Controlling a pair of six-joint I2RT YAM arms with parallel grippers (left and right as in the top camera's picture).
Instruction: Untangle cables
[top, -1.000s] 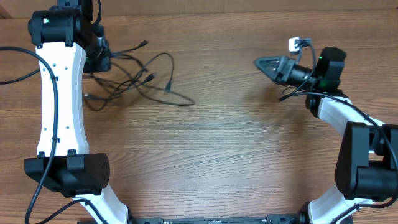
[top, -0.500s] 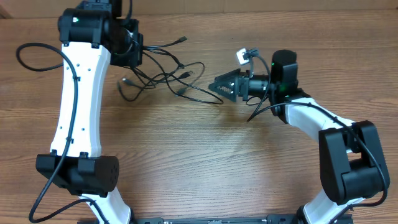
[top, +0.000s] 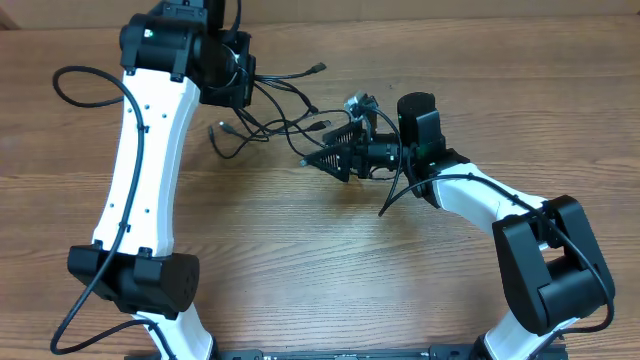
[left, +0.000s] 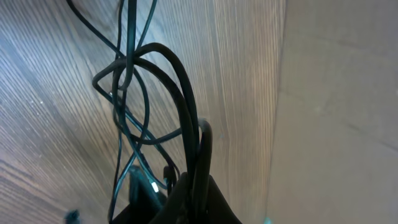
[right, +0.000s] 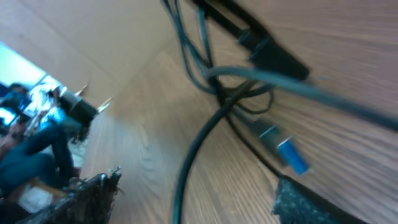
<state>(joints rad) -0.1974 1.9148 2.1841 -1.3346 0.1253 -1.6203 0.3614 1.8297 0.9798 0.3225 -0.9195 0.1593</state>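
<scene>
The black cable's near part lies between my right gripper's fingers, the blue-tipped plug ahead. It is time to close my right gripper now. Closing now would catch the cable.
The cables (top: 272, 118) are a tangle of thin black cords on the wooden table, left of centre at the back. My left gripper (top: 240, 82) is shut on a bunch of looped strands at the tangle's left end. In the left wrist view those cables (left: 155, 93) rise out of the closed left gripper (left: 191, 194). My right gripper (top: 318, 158) points left at the tangle's right edge and stands open. In the right wrist view one black strand (right: 194, 155) runs between the fingers (right: 93, 193) of the right gripper (right: 199, 196). A blue-tipped plug (right: 287, 153) lies just ahead.
The left arm's own thick wire (top: 62, 88) loops out over the table's left side. Bare wood table (top: 330, 260) spreads in front of both arms. A tan wall (left: 336, 112) rises behind the table's far edge.
The left arm has swung right, dragging the cable tangle with it. The right gripper has travelled left across the table and now has its open fingers at the tangle's right edge.
</scene>
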